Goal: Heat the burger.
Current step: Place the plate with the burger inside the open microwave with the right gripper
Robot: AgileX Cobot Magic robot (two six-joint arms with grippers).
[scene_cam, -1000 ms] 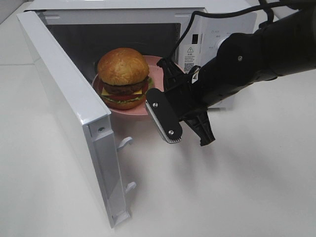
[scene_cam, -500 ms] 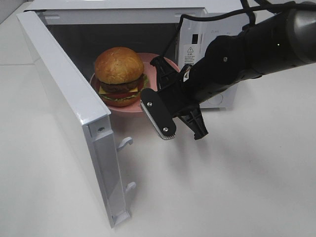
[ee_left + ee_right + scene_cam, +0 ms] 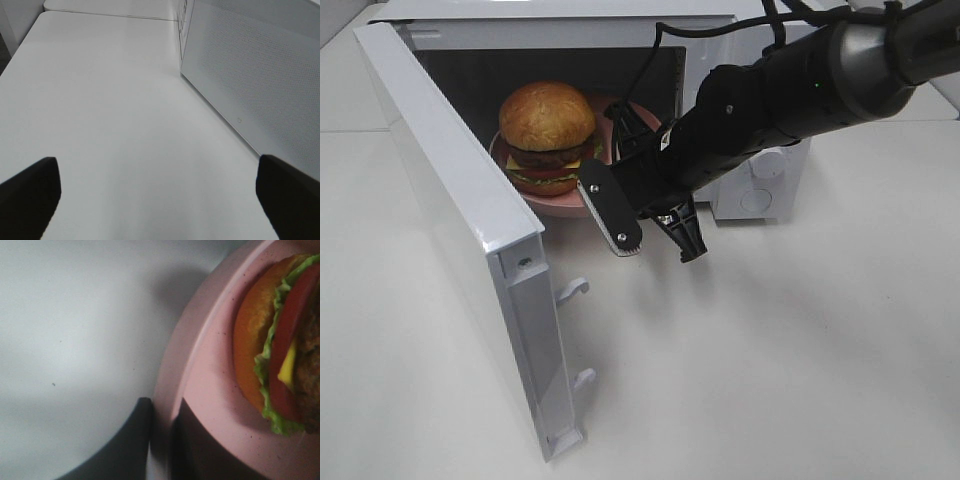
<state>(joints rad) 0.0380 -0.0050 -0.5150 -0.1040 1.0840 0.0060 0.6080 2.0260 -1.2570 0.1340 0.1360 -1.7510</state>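
Observation:
My right gripper holds the pink plate and needs to keep holding it until the plate is farther inside. The pink plate's front edge sticks out over the microwave's front sill.
The burger, with its golden-brown bun, sits on a pink plate in the mouth of the open microwave. My right gripper reaches in from the right and is shut on the plate's right rim. The right wrist view shows its dark fingers pinching the pink plate, with the burger close beside them. Whether the plate rests on the oven floor, I cannot tell. My left gripper is open over bare table, off to the side and outside the exterior view.
The microwave door stands swung out towards the front left, its latch hooks sticking out. The control panel with its knob is behind my right arm. A white perforated microwave panel stands close beside the left gripper.
My right gripper has carried the plate and burger leftward and farther back into the microwave opening. The left gripper shows no movement.

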